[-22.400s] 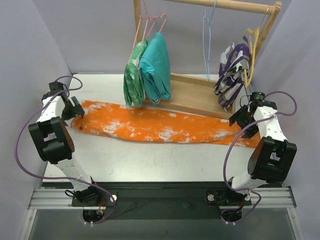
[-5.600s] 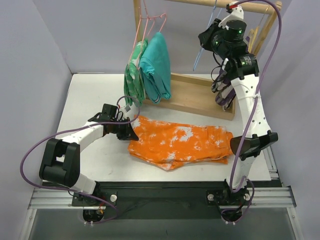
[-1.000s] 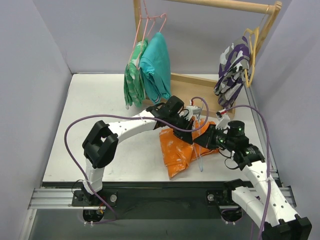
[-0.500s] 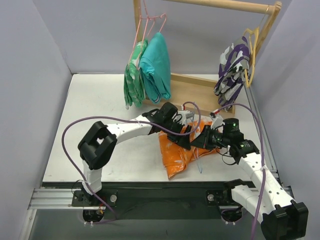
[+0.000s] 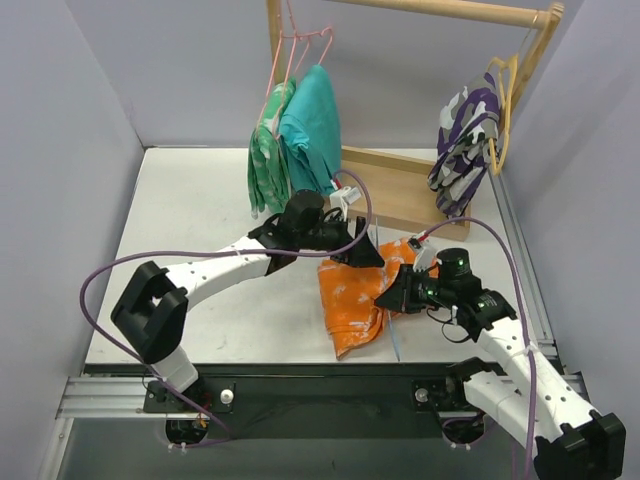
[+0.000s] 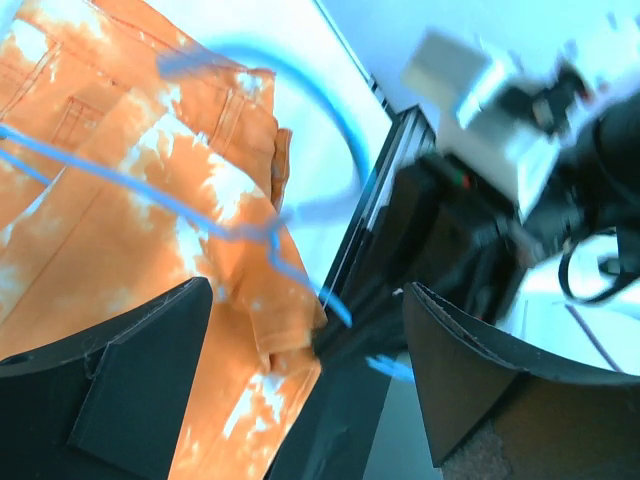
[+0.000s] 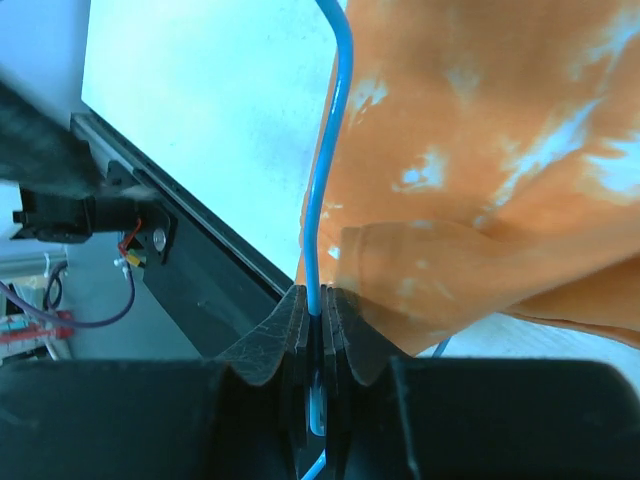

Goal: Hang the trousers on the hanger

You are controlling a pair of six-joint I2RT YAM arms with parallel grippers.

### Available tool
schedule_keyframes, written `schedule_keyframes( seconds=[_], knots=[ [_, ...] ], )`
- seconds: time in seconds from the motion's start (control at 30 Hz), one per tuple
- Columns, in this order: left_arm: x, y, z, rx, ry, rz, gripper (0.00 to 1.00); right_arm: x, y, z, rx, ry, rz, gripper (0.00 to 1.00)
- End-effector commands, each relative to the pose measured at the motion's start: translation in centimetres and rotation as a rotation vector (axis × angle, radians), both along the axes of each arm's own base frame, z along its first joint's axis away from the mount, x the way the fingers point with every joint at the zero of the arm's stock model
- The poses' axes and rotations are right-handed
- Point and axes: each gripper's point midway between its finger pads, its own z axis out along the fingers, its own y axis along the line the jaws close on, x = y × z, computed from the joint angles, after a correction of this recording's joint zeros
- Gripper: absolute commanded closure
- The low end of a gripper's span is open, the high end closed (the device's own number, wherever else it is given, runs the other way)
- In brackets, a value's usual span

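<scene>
The left gripper takes hold of the light-blue hanger by its neck (image 6: 267, 233) beside the curved hook next, to help lift the hanger with the trousers already folded over its bar.
The orange trousers (image 5: 352, 298) lie bunched and folded on the table between both arms; the same cloth fills the left wrist view (image 6: 110, 230) and the right wrist view (image 7: 490, 150). My right gripper (image 5: 393, 298) is at their right edge, shut on the thin light-blue wire of the hanger (image 7: 333, 150), which runs up along the cloth's edge. The right gripper (image 7: 322, 315) pinches only the wire. The hanger (image 6: 215, 215) lies across the trousers. My left gripper (image 5: 363, 252) hovers just above their far edge, open (image 6: 310, 400), nothing between its fingers.
A wooden rack (image 5: 450, 10) stands at the back on a wooden base (image 5: 395, 195). A teal garment (image 5: 312, 130) hangs on pink hangers at its left, a purple-and-white garment (image 5: 462, 140) on a yellow hanger at its right. The table's black front rail (image 7: 190, 270) is close.
My left gripper stayed open, rose and moved toward the back. My right gripper shifted left and toward the front edge, now holding the hanger.
</scene>
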Motion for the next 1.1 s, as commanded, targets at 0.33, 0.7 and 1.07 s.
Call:
schedule_keyframes(
  seconds=[0.33, 0.7, 1.07],
  knots=[
    [0.1, -4.0, -2.8, 0.027, 0.144, 0.033, 0.18, -0.8, 1.8, -0.4, 0.012, 0.011, 0.018, 1.00],
    [-0.2, -1.7, -7.3, 0.210, 0.301, 0.167, 1.00, -0.9, 1.6, -1.0, -0.010, 0.036, 0.004, 0.86],
    [0.1, 1.1, -6.8, 0.246, 0.236, 0.263, 1.00, 1.6, -2.6, 2.9, -0.113, -0.001, -0.204, 0.10]
  ],
)
